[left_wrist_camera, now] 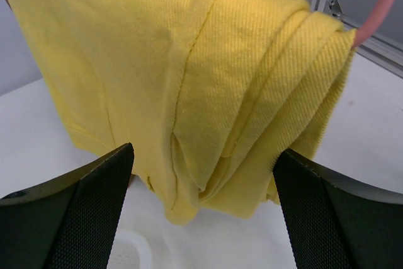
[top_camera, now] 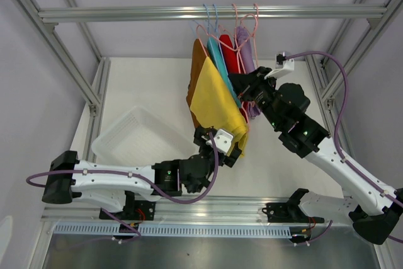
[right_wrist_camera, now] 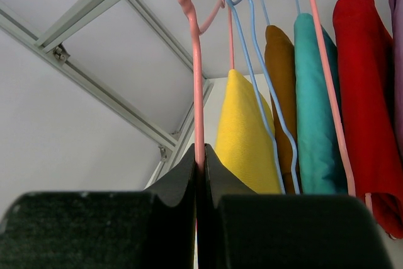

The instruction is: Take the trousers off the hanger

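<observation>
My left gripper needs to remove the yellow trousers next, so it will grab them by the hanging folds just under the pink hanger's wire [right_wrist_camera: 196, 92].
Four folded trousers hang on wire hangers from the top rail [top_camera: 126, 14]: brown [top_camera: 196, 67], teal [top_camera: 220, 61], red [top_camera: 230, 55] and lilac [top_camera: 247, 55]; the yellow pair's hanger is off the rail, held by my right gripper. My left gripper [top_camera: 217, 140] is open just below the yellow pair; in the left wrist view the yellow cloth [left_wrist_camera: 208, 80] hangs between the spread fingers [left_wrist_camera: 94, 212], untouched by them. My right gripper [top_camera: 242, 89] is shut on the pink hanger wire [right_wrist_camera: 196, 92]. The right wrist view shows the yellow [right_wrist_camera: 242, 137], brown [right_wrist_camera: 280, 92], teal [right_wrist_camera: 315, 105] and red [right_wrist_camera: 365, 92] pairs beside it.
A white mesh basket [top_camera: 135, 133] sits on the white table left of the hanging trousers. Aluminium frame posts [top_camera: 63, 55] run along both sides. The pink hanger's end [left_wrist_camera: 378, 4] shows past the yellow folds.
</observation>
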You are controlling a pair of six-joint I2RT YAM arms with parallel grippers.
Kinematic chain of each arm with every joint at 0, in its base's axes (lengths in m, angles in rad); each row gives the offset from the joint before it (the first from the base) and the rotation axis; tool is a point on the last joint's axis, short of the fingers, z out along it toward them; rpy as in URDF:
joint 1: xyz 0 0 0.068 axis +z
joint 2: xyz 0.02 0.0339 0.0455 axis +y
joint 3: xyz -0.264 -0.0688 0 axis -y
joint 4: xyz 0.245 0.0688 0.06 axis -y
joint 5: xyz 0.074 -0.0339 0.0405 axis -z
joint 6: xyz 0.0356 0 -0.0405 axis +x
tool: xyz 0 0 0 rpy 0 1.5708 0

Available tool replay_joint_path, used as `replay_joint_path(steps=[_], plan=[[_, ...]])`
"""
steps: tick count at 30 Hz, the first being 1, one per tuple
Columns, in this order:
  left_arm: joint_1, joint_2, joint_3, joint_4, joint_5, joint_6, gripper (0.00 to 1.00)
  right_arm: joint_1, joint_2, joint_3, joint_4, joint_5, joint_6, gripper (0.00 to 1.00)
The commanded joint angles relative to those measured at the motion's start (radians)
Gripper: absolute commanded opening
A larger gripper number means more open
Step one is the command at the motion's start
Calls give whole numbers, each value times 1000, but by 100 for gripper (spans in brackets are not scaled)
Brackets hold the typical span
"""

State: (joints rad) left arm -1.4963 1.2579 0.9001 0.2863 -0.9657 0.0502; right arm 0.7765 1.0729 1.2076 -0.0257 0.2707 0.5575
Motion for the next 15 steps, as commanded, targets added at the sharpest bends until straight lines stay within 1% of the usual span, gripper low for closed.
replay_joint_path(steps=[1, 9, 15], plan=[[16, -12, 39, -30, -33, -72, 93, -16, -60, 26, 167, 33, 25, 0], [38, -28, 17, -18, -45, -89, 93, -16, -68, 4, 171, 18, 42, 0], [39, -14, 19, 45, -85, -55, 92, -11, -74, -11, 168, 7, 61, 0]])
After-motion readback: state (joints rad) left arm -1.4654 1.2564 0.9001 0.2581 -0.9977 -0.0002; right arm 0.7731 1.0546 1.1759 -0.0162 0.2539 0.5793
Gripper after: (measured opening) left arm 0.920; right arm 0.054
